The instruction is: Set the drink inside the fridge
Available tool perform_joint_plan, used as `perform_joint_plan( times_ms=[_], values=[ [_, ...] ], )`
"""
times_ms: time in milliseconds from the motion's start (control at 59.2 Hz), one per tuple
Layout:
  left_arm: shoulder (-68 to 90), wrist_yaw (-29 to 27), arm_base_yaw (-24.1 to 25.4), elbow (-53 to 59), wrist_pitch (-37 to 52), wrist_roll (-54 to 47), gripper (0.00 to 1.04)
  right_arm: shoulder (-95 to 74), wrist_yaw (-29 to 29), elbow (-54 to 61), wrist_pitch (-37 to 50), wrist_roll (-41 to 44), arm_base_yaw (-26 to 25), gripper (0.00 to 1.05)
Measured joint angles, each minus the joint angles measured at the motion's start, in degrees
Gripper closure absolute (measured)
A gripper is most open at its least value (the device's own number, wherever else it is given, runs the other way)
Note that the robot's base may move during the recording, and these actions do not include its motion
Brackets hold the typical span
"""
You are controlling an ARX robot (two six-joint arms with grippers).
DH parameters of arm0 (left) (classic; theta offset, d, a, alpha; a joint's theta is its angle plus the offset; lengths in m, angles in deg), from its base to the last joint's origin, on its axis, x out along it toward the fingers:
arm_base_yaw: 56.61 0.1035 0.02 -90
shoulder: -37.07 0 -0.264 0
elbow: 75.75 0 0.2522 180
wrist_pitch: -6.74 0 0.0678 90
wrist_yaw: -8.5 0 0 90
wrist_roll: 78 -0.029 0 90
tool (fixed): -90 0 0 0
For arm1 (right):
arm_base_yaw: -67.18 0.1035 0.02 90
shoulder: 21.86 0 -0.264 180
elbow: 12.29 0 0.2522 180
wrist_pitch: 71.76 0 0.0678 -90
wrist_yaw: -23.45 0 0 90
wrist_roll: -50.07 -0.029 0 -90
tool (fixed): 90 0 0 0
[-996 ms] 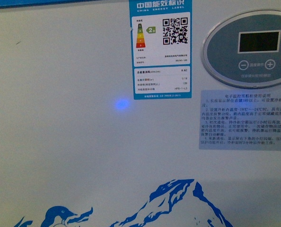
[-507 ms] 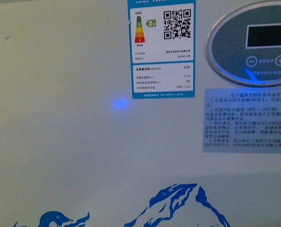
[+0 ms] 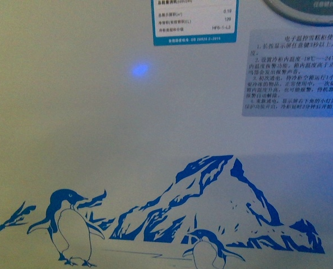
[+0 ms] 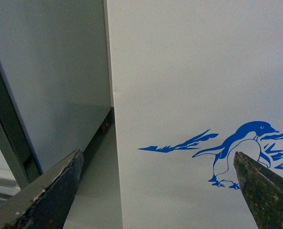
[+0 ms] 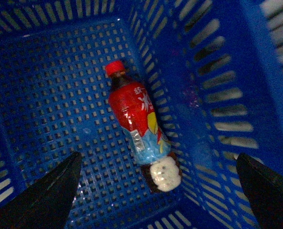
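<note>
Next, my right gripper should grab the drink [image 5: 137, 125] by its lower label area, which is broad below a slim capped neck [image 5: 116, 75].
The drink [image 5: 137, 125], a bottle of dark liquid with a red cap and red label, lies on its side in a blue slotted basket [image 5: 46, 86], close to one wall. My right gripper [image 5: 158, 179] hangs open above it, fingers wide apart, touching nothing. The fridge [image 3: 99, 140] fills the front view: a white wall with blue penguin-and-iceberg graphic. Its side and a penguin show in the left wrist view [image 4: 179, 71]. My left gripper [image 4: 158, 167] is open and empty in front of that wall. The fridge's lid is out of view.
A grey-white cabinet [image 4: 51, 71] stands next to the fridge with a narrow gap between them. A blue energy label [image 3: 194, 22], a text sticker [image 3: 295, 73] and the edge of a round control panel [image 3: 306, 11] sit on the fridge front.
In the front view the fridge's labels and control panel have slid upward and the penguin graphic has come fully into view: the camera has moved downward.
</note>
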Motion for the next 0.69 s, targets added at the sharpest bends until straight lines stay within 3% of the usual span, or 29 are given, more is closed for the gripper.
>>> perform_joint_plan(
  times_ms=[473, 692],
  values=[
    [0.00, 0.00, 0.00, 0.00, 0.00, 0.00, 0.08, -32.17, -11.08, -26.08, -5.38, 1.36, 0.81, 0.07],
    [0.00, 0.00, 0.00, 0.00, 0.00, 0.00, 0.08, -38.29, -11.91, -30.97, -7.87, 0.20, -0.57, 0.07]
  ],
)
